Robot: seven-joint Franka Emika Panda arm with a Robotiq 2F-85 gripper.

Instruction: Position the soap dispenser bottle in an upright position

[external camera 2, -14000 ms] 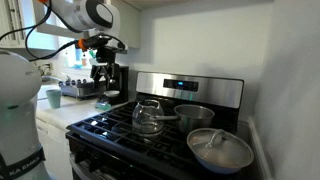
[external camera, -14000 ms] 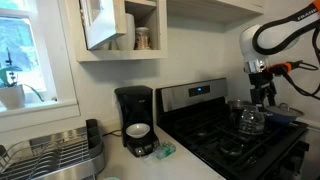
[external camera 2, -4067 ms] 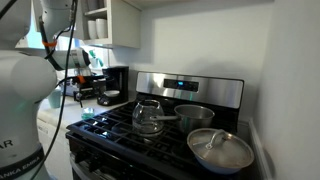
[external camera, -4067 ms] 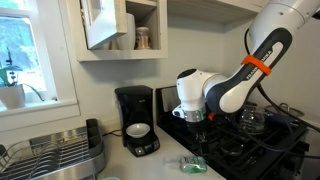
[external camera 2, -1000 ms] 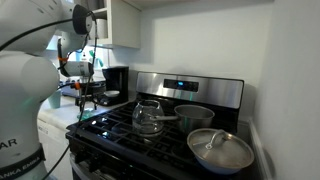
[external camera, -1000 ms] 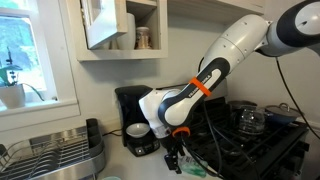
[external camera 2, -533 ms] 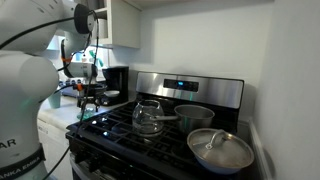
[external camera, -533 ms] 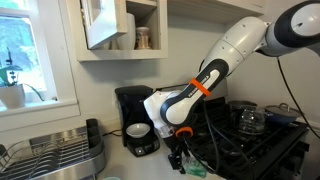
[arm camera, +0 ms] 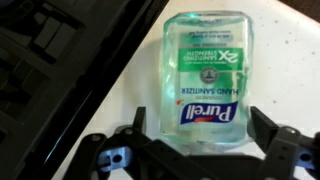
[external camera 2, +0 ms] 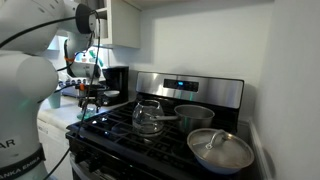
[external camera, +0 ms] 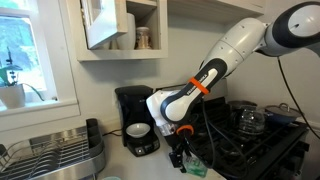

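Observation:
I need to set the soap dispenser bottle (arm camera: 203, 78) upright. Next, my gripper needs to grab across the bottle's body at the end with the Purell label and leave the bottle's far end free.
The soap dispenser bottle (arm camera: 203, 78) is a translucent pale-green bottle with a Purell label. It lies flat on the white counter beside the stove, and its pump top is hidden under the gripper. In an exterior view only a bit of it (external camera: 195, 167) shows below the arm. My gripper (arm camera: 197, 140) is low over the bottle with one finger on each side of its body, open, with small gaps to the sides. The gripper also shows in both exterior views (external camera: 178, 157) (external camera 2: 92, 100).
The black coffee maker (external camera: 135, 118) stands at the back of the counter, just behind the gripper. The black stove (external camera: 250, 145) (arm camera: 60, 70) edges the bottle. A glass pot (external camera 2: 148, 116) and a lidded pan (external camera 2: 220, 150) sit on the burners. A dish rack (external camera: 55, 152) stands near the window.
The gripper has moved well across to the counter and come down a long way over the bottle. The bottle has moved away from the coffee maker, nearer the front of the counter.

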